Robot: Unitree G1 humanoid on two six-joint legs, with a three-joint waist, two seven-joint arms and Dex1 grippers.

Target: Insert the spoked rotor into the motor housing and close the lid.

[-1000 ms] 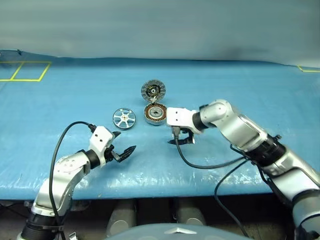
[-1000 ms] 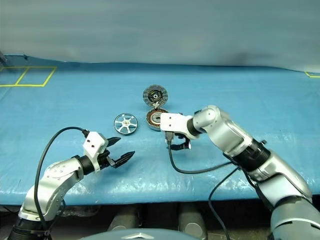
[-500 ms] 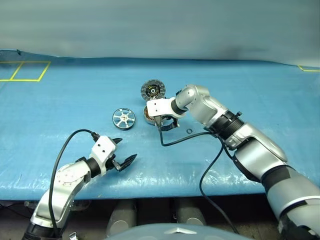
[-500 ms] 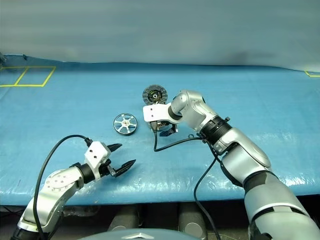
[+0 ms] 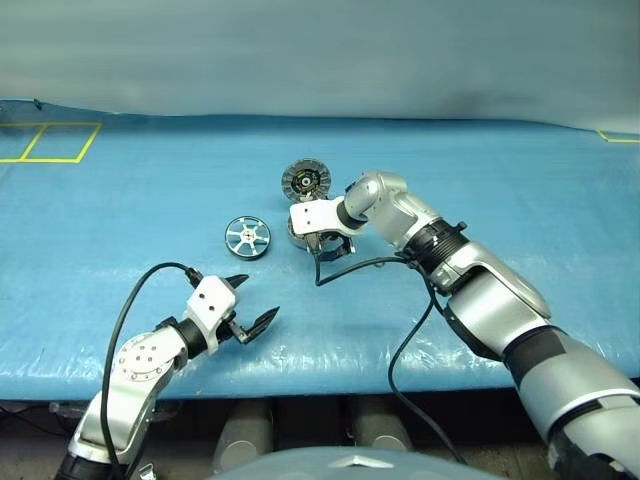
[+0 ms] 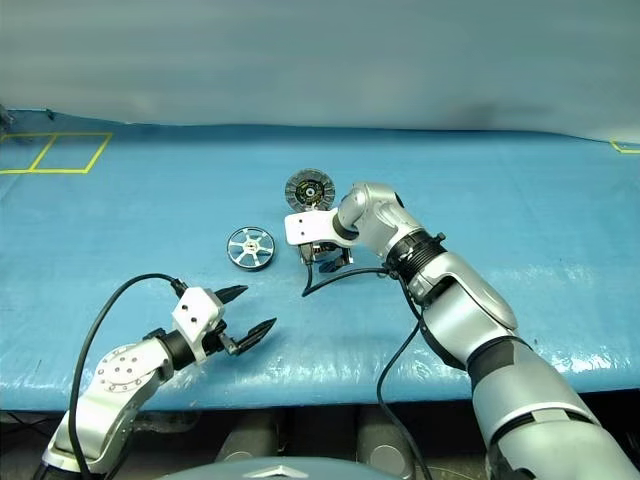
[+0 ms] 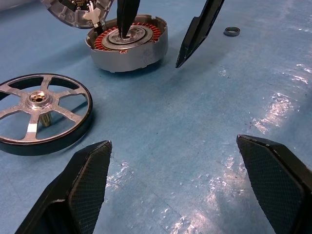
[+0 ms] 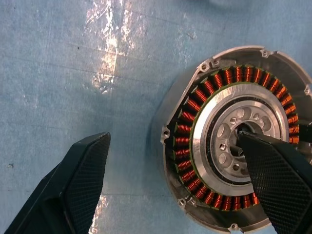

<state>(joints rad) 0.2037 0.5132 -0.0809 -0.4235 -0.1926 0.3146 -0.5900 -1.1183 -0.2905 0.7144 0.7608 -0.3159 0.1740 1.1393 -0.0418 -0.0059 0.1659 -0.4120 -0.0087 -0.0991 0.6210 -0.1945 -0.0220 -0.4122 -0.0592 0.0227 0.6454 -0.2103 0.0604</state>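
My right gripper will next grab the motor housing by its outer side (image 8: 166,146), so that the motor housing is ready for the spoked rotor.
The spoked rotor (image 5: 247,237), a shiny silver wheel, lies flat on the blue cloth left of the motor housing (image 7: 126,44). The housing is a grey cup with copper windings (image 8: 195,146) around a pale hub. Its lid (image 5: 306,180) stands open at the far side, dark ribbed face showing. My right gripper (image 5: 330,248) hangs open over the housing, pointing down. One fingertip (image 7: 126,27) is over the hub and the other (image 7: 195,36) is outside the wall, above the cloth. My left gripper (image 5: 258,298) is open and empty near the table's front edge, short of the rotor.
A small grey ring (image 7: 232,31) lies on the cloth just right of the housing. The right wrist's black cable (image 5: 350,268) loops over the cloth near it. Yellow tape squares (image 5: 50,142) mark the far left corner. The blue cloth ends at the front edge (image 5: 330,370).
My right gripper has swung left and forward from beside the housing to directly over it, still open. The left gripper has hardly moved. Rotor, housing and lid lie as before.
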